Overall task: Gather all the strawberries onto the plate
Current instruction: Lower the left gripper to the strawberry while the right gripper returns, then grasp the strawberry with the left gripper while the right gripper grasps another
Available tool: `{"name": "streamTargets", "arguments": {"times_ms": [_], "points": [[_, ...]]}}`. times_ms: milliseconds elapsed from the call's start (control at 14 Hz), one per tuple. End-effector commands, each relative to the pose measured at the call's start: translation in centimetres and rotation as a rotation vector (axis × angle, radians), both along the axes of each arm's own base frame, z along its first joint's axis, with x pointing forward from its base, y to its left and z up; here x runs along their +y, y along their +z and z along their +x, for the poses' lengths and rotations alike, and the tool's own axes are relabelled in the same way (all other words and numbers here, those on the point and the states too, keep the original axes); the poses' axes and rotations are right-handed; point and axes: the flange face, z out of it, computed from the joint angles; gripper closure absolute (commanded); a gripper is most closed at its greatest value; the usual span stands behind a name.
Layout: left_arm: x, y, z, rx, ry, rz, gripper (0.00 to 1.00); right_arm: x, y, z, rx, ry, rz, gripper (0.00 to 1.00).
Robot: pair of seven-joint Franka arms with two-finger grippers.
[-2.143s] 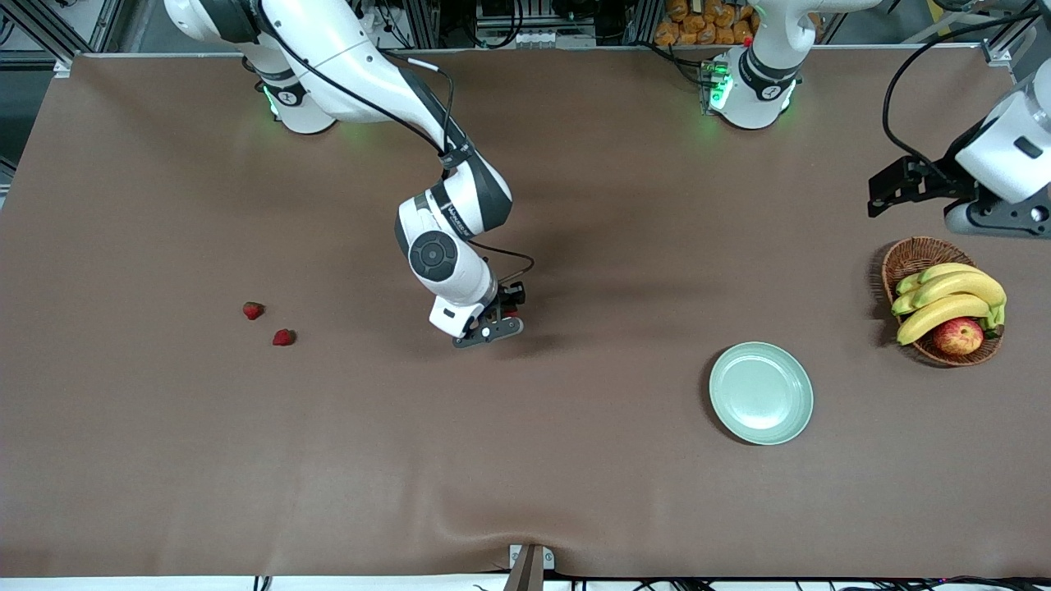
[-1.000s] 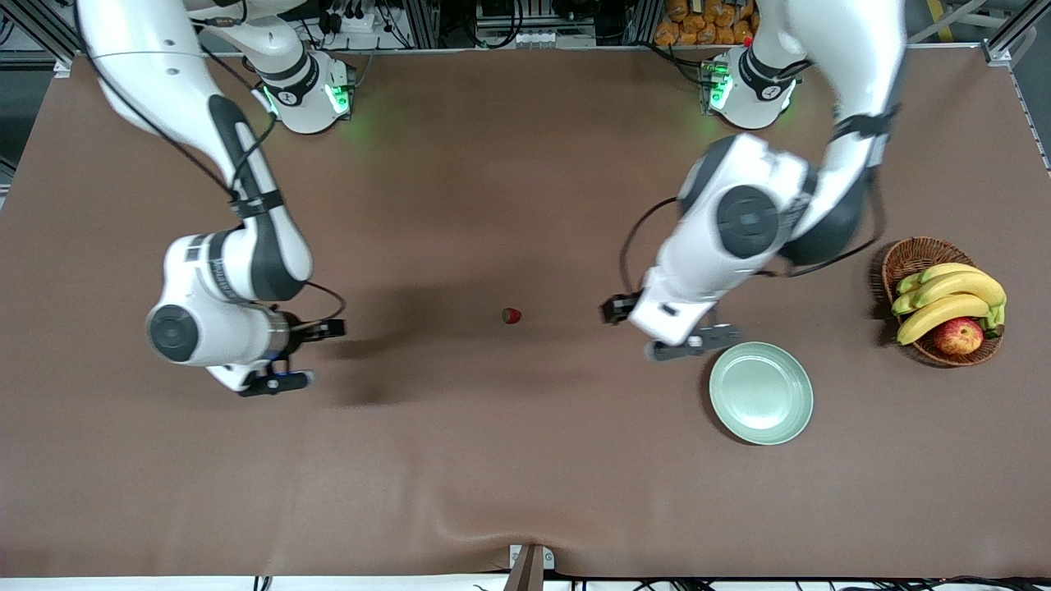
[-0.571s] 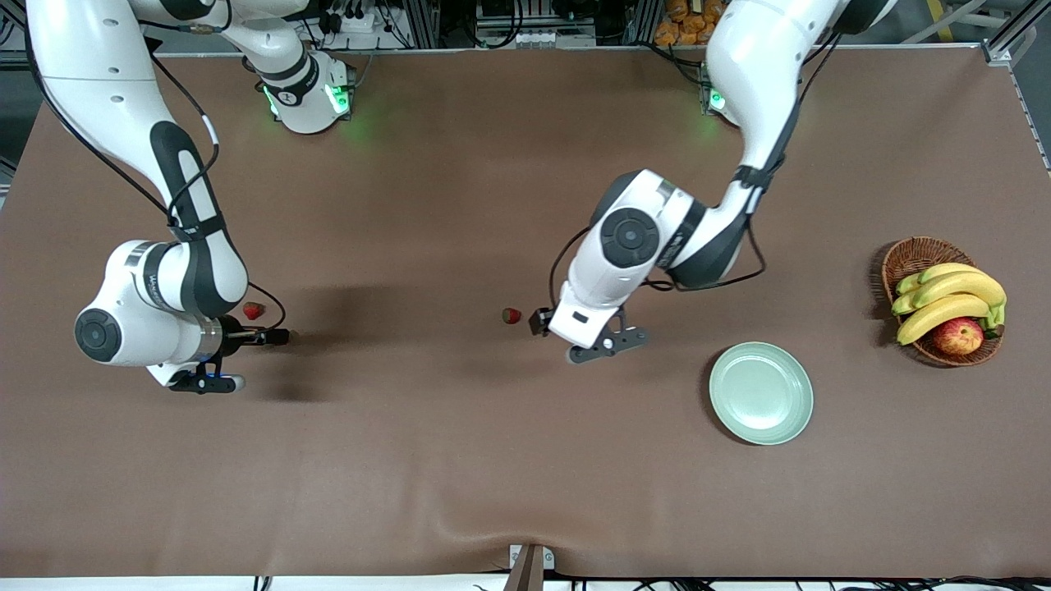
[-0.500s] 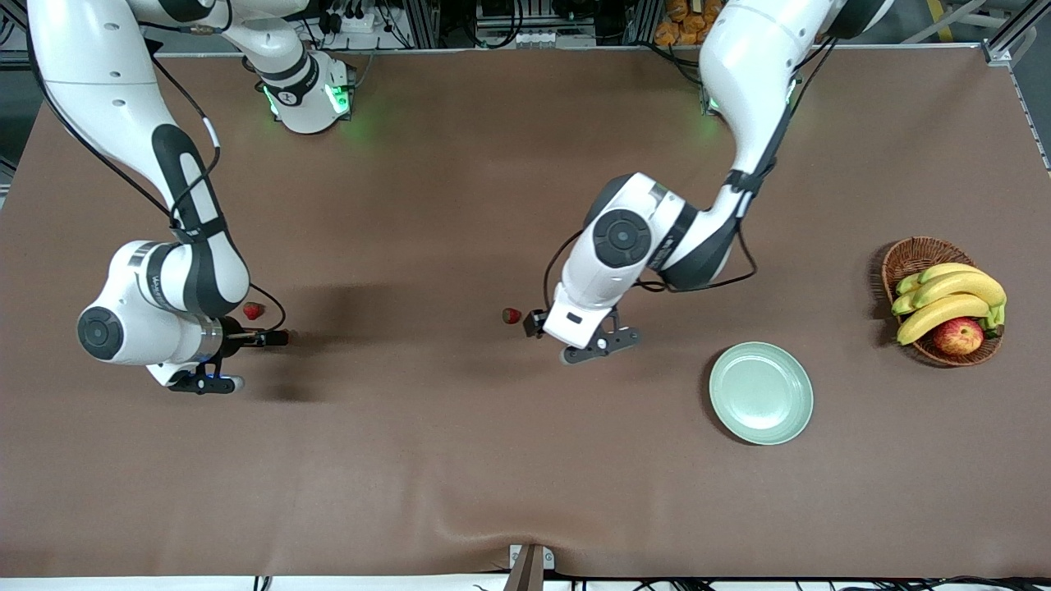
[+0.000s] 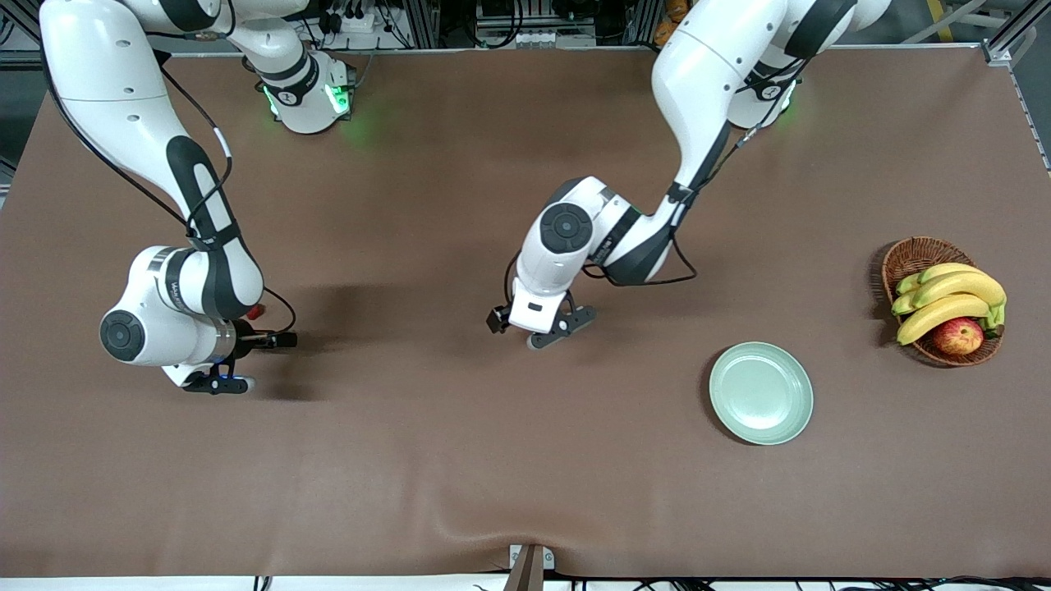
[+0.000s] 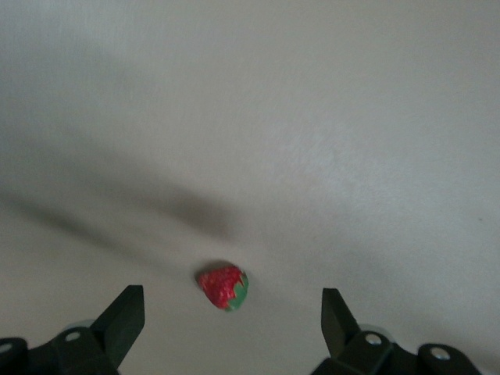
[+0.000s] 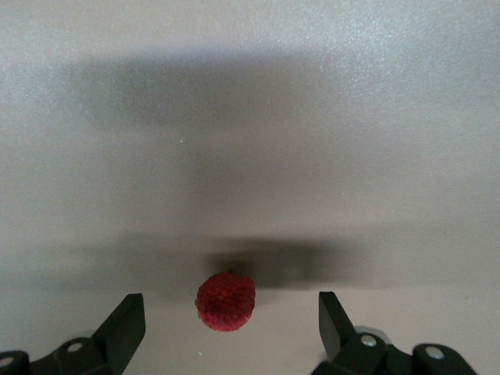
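Observation:
I should next grip the strawberry by its red body (image 6: 218,286) with my left gripper, so that I can collect it into the mint-green plate.
The left gripper (image 5: 538,324) is low over the middle of the table, open, and hides a strawberry there in the front view. The left wrist view shows that strawberry (image 6: 223,287) on the table between the open fingertips of the left gripper (image 6: 230,312). The right gripper (image 5: 234,361) is open, low at the right arm's end of the table. A second strawberry (image 7: 226,301) lies between the fingertips of the right gripper (image 7: 230,312). A third strawberry (image 5: 259,312) peeks out beside the right wrist. The mint-green plate (image 5: 761,394) holds nothing.
A wicker basket (image 5: 911,256) with bananas (image 5: 948,295) and a red-yellow apple (image 5: 957,336) stands at the left arm's end of the table, a little farther from the front camera than the plate. The brown cloth bulges at the near edge (image 5: 460,525).
The left arm has come down from high up toward the middle strawberry and now covers it. The right arm left that strawberry in the middle and returned to the other two berries.

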Motion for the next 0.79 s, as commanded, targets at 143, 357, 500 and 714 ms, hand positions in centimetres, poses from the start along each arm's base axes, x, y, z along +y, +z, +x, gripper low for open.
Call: {"name": "streamTargets", "arguments": {"times_ms": [143, 357, 500, 714], "points": [[-2.4, -2.2, -1.7, 0.031, 0.250, -0.006, 0.00, 0.4, -0.9, -0.5, 0.020, 0.011, -0.011, 0.20], [-3.0, -4.1, -2.7, 0.032, 0.395, 0.032, 0.00, 0.6, -1.3, -0.6, 0.027, 0.017, -0.011, 0.31], [-2.9, -4.8, -2.7, 0.033, 0.495, 0.040, 0.00, 0.8, -1.3, -0.7, 0.030, 0.019, -0.011, 0.47], [-3.0, -5.1, -2.6, 0.032, 0.560, 0.016, 0.00, 1.3, -1.3, -0.9, 0.048, 0.029, -0.008, 0.81]]}}
